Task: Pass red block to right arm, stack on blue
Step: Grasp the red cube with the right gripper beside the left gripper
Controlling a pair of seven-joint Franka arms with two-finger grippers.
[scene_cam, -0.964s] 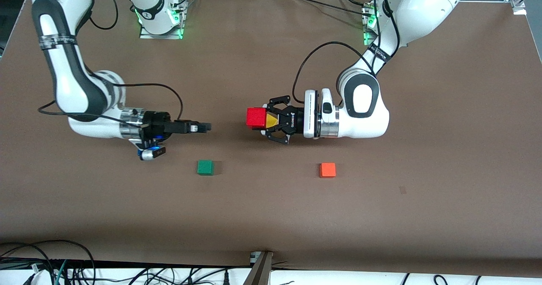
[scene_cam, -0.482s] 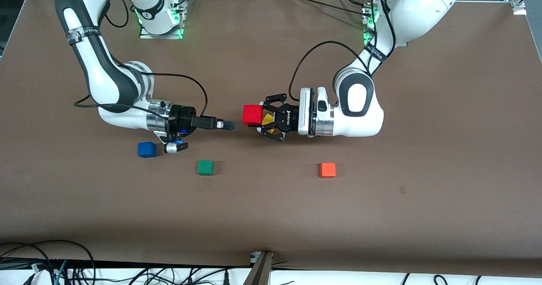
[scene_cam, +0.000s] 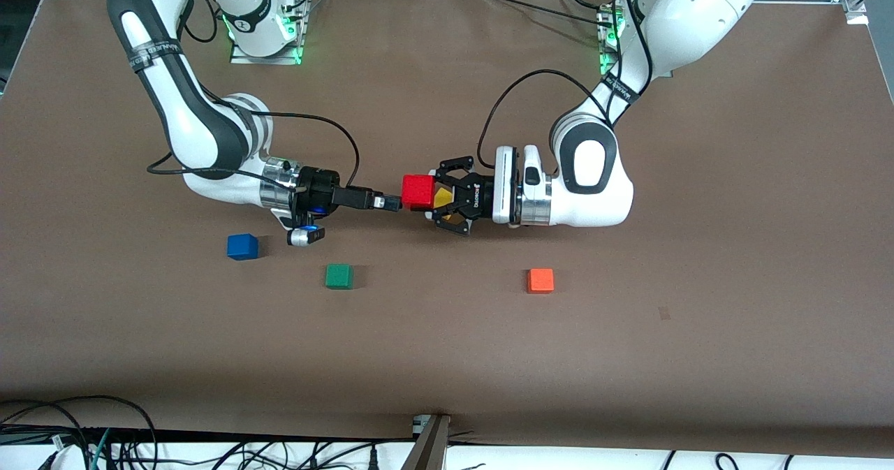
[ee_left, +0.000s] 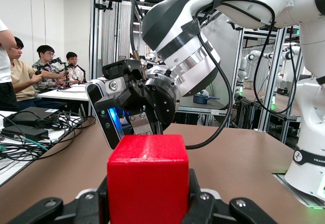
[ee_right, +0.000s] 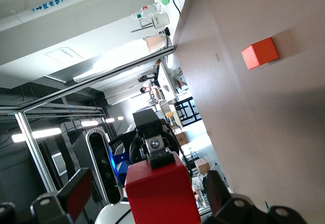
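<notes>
My right gripper reaches the red block [scene_cam: 418, 191] next and grabs two opposite sides of it, leaving its bottom free to stack on the blue block.
My left gripper [scene_cam: 420, 194] is shut on the red block [scene_cam: 418, 191] and holds it level over the middle of the table. The block fills the lower part of the left wrist view [ee_left: 148, 181] between the black fingers [ee_left: 200, 206]. My right gripper [scene_cam: 392, 203], slim and black, is open and points at the block, its tip right at the block's face. It shows facing me in the left wrist view [ee_left: 138, 113]. In the right wrist view the red block [ee_right: 162, 196] shows between its fingers. The blue block [scene_cam: 242, 246] sits on the table toward the right arm's end.
A green block [scene_cam: 339, 276] lies beside the blue one, nearer the table's middle. An orange block [scene_cam: 540, 281] lies toward the left arm's end and shows in the right wrist view [ee_right: 260, 53]. Cables run along the table's near edge.
The right arm has swept toward the middle, uncovering the blue block, and its gripper tip has reached the red block. The left gripper has shifted slightly toward it with the block.
</notes>
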